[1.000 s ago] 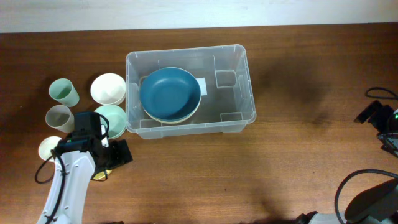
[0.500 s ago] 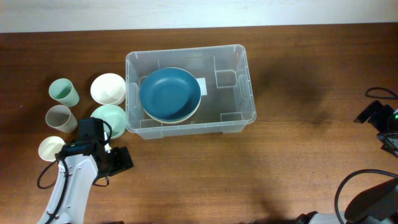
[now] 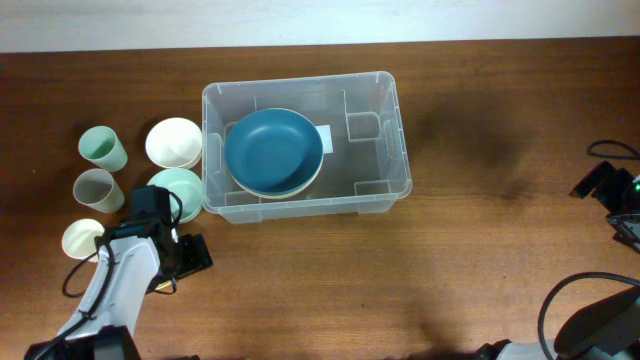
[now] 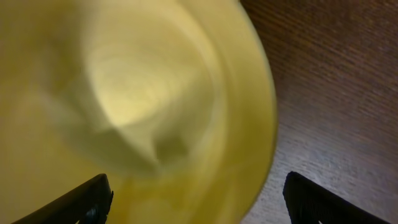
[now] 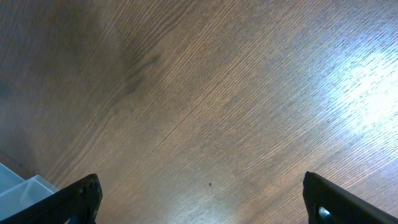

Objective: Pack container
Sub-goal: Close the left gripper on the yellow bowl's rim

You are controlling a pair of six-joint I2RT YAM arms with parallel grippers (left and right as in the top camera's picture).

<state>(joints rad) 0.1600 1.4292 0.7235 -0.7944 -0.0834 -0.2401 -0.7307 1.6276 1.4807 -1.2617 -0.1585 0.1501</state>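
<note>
The edge of the yellow bowl's rim is between both fingers, so my left gripper needs to close on the yellow bowl's rim. It would hold the rim if it closed now.
The container (image 3: 399, 150), a clear plastic bin with a rolled rim, stands at the table's middle. A blue bowl (image 3: 273, 150) lies in its left half on top of a pale bowl. My left gripper (image 3: 186, 257) is at the front left of the bin, low over the table. In the left wrist view it (image 4: 196, 190) is open, with a yellow cup or bowl (image 4: 143, 93) filling the view right under it, blurred. The left finger overlaps the yellow rim and the right finger is over bare wood. My right gripper (image 5: 202, 199) is open and empty above bare wood.
Left of the bin stand a mint cup (image 3: 103, 148), a white bowl (image 3: 174, 142), a grey cup (image 3: 95, 188), a mint bowl (image 3: 181, 188) and a cream cup (image 3: 81, 238). The right arm (image 3: 605, 185) is at the table's right edge. A bin corner (image 5: 15, 190) shows in the right wrist view.
My left arm has shifted slightly towards the front of the table, and it now covers most of the yellow thing that showed beneath it. The right arm has not moved.
</note>
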